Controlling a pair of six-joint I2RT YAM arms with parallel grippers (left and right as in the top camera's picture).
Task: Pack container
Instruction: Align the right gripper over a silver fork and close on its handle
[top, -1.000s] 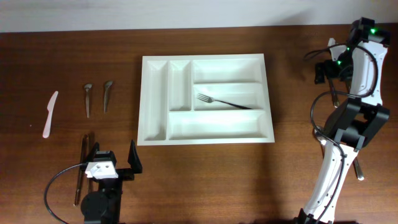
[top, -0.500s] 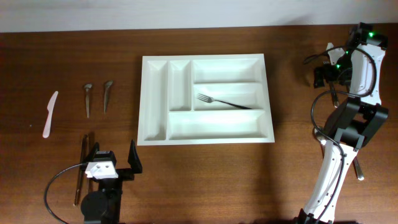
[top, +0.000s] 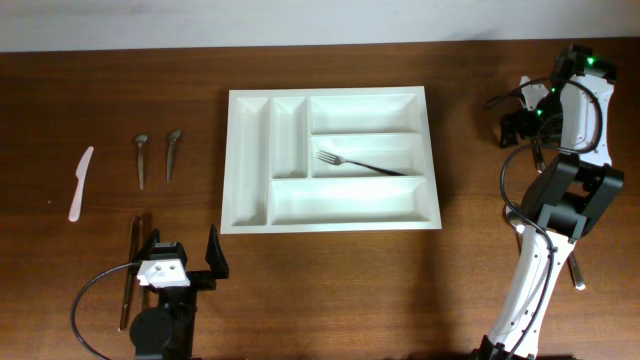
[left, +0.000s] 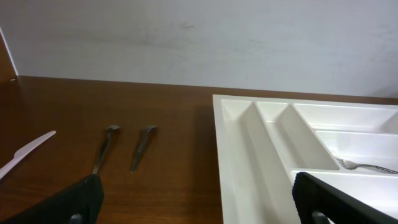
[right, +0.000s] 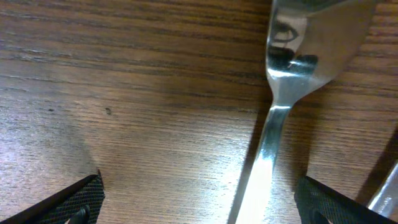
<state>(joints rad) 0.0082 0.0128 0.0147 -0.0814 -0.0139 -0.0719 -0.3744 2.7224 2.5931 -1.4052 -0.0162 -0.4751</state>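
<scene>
The right gripper grips the shiny metal utensil (right: 280, 112) across its narrow handle next, its head free, to lay it lengthwise in the tray's section.
The container (top: 330, 226) is a white compartmented tray in the middle of the table, with one metal fork (top: 360, 163) in its middle long compartment. My left gripper (top: 182, 258) stands open near the front left, apart from the tray; its wrist view shows the tray's rim (left: 231, 162) between its wide fingers (left: 68, 202). My right gripper (top: 520, 120) hangs open at the far right. Its wrist view is very close to the wood, and the right gripper (right: 199, 205) has a shiny metal utensil (right: 280, 112) lying between its fingers (right: 336, 202), untouched.
A white plastic knife (top: 80, 183) and two small spoons (top: 141, 158) (top: 172, 152) lie left of the tray. Dark-handled cutlery (top: 128, 275) lies beside my left gripper. Another utensil (top: 577, 275) lies at the right by the arm's base.
My right wrist has lowered toward the table. The left arm, the tray and the fork have not moved.
</scene>
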